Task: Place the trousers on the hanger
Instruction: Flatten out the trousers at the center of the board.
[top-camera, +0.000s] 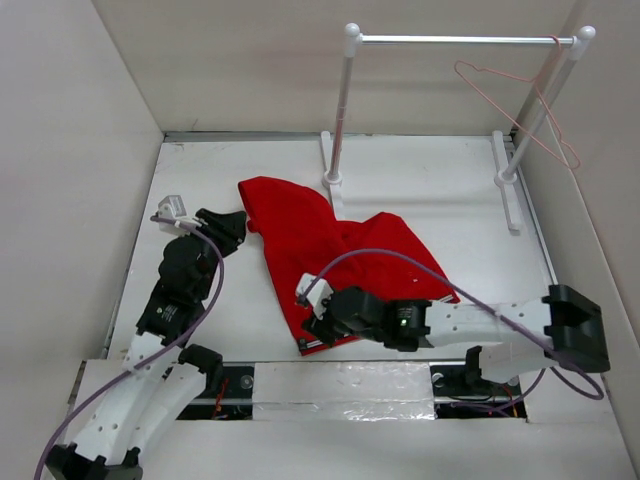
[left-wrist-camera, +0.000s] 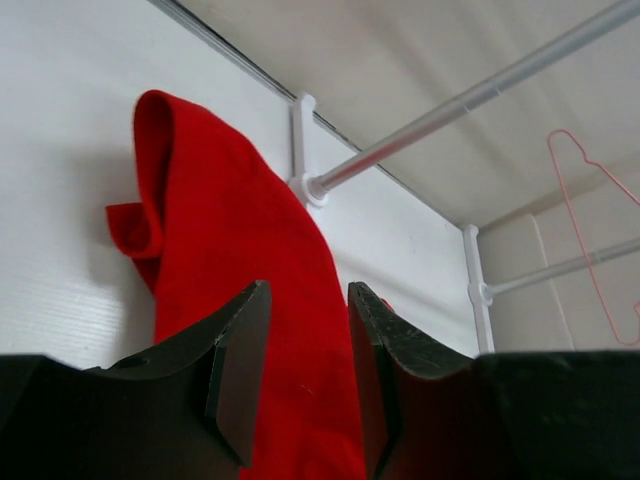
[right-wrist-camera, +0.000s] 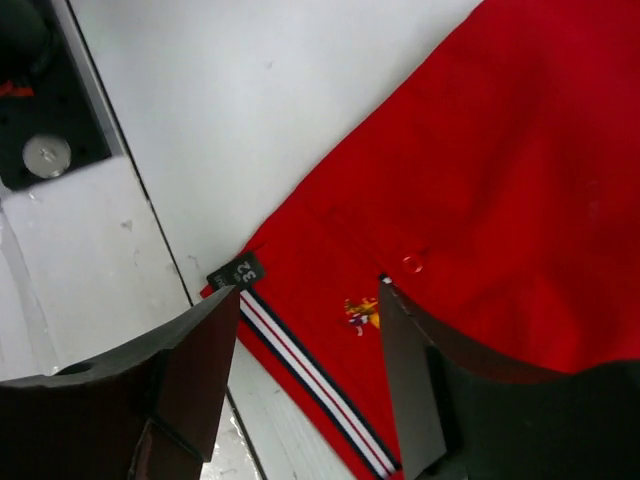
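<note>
My right gripper pinches the trousers (top-camera: 330, 250) at the striped waistband corner (top-camera: 310, 343) next, so that the trousers would then stretch out straight for the hanger.
The red trousers (top-camera: 330, 250) lie crumpled on the white table, a leg running to the far left and the striped waistband at the near edge. The thin pink hanger (top-camera: 520, 105) hangs by its hook from the right end of the rack's metal bar. My left gripper (top-camera: 238, 226) is open at the trousers' far-left end; in the left wrist view (left-wrist-camera: 308, 380) red cloth shows between its jaws, which do not pinch it. My right gripper (top-camera: 312, 318) is open above the striped waistband corner; in the right wrist view (right-wrist-camera: 305, 385) its fingers straddle the white-blue band (right-wrist-camera: 310, 375) and a small embroidered logo.
A white-posted rack (top-camera: 340, 100) with a metal bar (top-camera: 460, 40) stands at the back of the table on two white feet. Beige walls close in left, back and right. A taped strip and cabling run along the near edge (top-camera: 340, 385).
</note>
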